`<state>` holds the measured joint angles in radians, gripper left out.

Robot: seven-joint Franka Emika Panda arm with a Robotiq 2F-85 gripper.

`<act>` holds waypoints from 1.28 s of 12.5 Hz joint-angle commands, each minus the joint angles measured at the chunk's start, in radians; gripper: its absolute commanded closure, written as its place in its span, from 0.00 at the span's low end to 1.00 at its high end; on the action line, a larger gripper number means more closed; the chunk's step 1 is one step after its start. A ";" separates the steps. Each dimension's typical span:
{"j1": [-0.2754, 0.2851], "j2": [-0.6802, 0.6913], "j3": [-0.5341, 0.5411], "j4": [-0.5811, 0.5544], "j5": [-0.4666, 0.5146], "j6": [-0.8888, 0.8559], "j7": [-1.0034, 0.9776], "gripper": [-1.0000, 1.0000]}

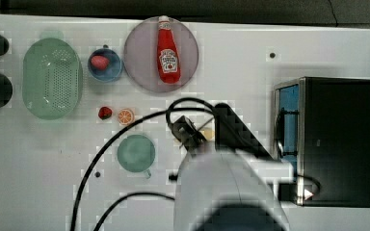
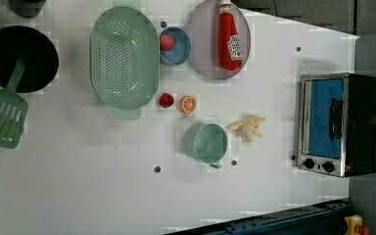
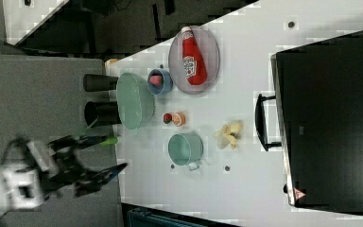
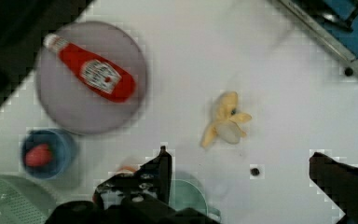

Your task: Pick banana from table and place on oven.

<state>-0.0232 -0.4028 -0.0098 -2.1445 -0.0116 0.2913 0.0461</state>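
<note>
The partly peeled banana should go on the oven (image 2: pixel 338 125), so my gripper will grab the partly peeled banana by its middle (image 2: pixel 246 125) next.
The banana (image 4: pixel 224 120), pale yellow and partly peeled, lies on the white table (image 2: pixel 274 196) between the green mug (image 2: pixel 209 142) and the oven (image 2: pixel 338 125). It also shows as the banana (image 2: pixel 247 128) and the banana (image 3: pixel 228 134); in the top view my arm covers it except for a sliver, the banana (image 1: pixel 208 134). The oven (image 1: pixel 339 139) has a black top and a bluish glass door. My gripper (image 4: pixel 238 156) hangs above the table, open and holding nothing, with the banana just beyond the gap between its fingers. The gripper (image 3: pixel 101 161) sits at the right view's left.
A ketchup bottle (image 2: pixel 229 36) lies on a grey plate (image 2: pixel 203 54). Beside it are a blue bowl (image 2: pixel 175 45), a green colander (image 2: pixel 124 56), a strawberry (image 2: pixel 166 100) and an orange slice (image 2: pixel 188 104). A black pot (image 2: pixel 22 58) and a green spatula (image 2: pixel 2 117) sit at the left view's left.
</note>
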 commanded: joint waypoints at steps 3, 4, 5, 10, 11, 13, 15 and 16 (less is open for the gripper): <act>-0.005 0.188 0.001 -0.162 -0.007 0.234 0.052 0.00; -0.005 0.225 0.001 -0.184 -0.007 0.299 0.052 0.00; -0.005 0.263 0.001 -0.205 -0.007 0.358 0.052 0.00; -0.005 0.471 0.000 -0.274 -0.007 0.584 0.055 0.00; -0.006 0.510 0.000 -0.285 -0.007 0.633 0.056 0.00; -0.006 0.578 0.000 -0.310 -0.007 0.734 0.056 0.00; -0.006 0.634 0.000 -0.330 -0.007 0.820 0.057 0.00; -0.006 0.657 0.000 -0.336 -0.007 0.859 0.057 0.00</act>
<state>-0.0183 0.2864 -0.0432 -2.4375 -0.0348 1.1289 0.0506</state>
